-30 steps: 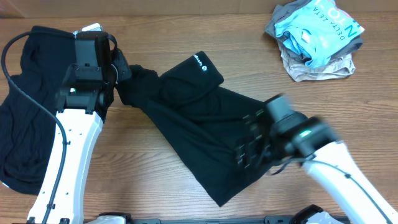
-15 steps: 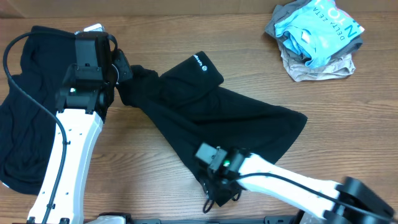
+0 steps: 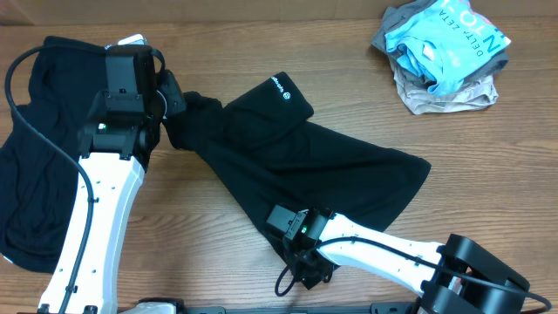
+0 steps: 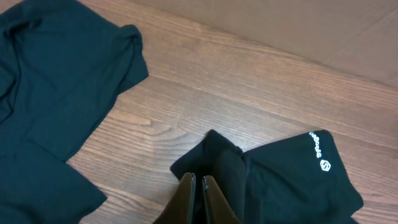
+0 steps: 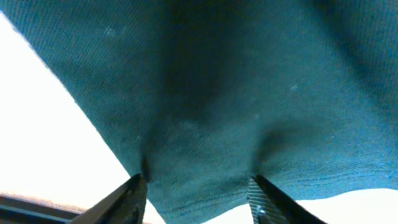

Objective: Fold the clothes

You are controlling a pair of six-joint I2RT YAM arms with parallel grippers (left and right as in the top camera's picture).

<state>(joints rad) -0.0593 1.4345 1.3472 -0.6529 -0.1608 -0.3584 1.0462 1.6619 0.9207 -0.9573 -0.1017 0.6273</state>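
Observation:
I should next use my right gripper to grab the black shirt by its hem corner (image 3: 309, 281) (image 5: 195, 200), away from my left gripper's bunched end, and spread it for folding.
A black shirt (image 3: 288, 148) with a small white logo (image 3: 279, 85) lies crumpled across the middle of the table. My left gripper (image 3: 172, 102) is shut on its bunched upper-left end. In the left wrist view the jaws (image 4: 198, 179) are closed at the fabric (image 4: 292, 180). My right gripper (image 3: 301, 262) is at the shirt's lower corner. In the right wrist view the fingers (image 5: 198, 183) are partly open, with the hem of the shirt (image 5: 217, 93) between them. A second black shirt (image 3: 35, 166) lies at the far left.
A pile with a light blue printed garment (image 3: 445, 39) on a beige one (image 3: 436, 92) sits at the back right. Bare wooden table (image 3: 174, 201) shows between the two black shirts. The left arm's cable (image 3: 26, 113) loops over the second shirt.
My right arm has swung from over the shirt's right side to its lower corner near the front edge. The left arm and the shirts have stayed put.

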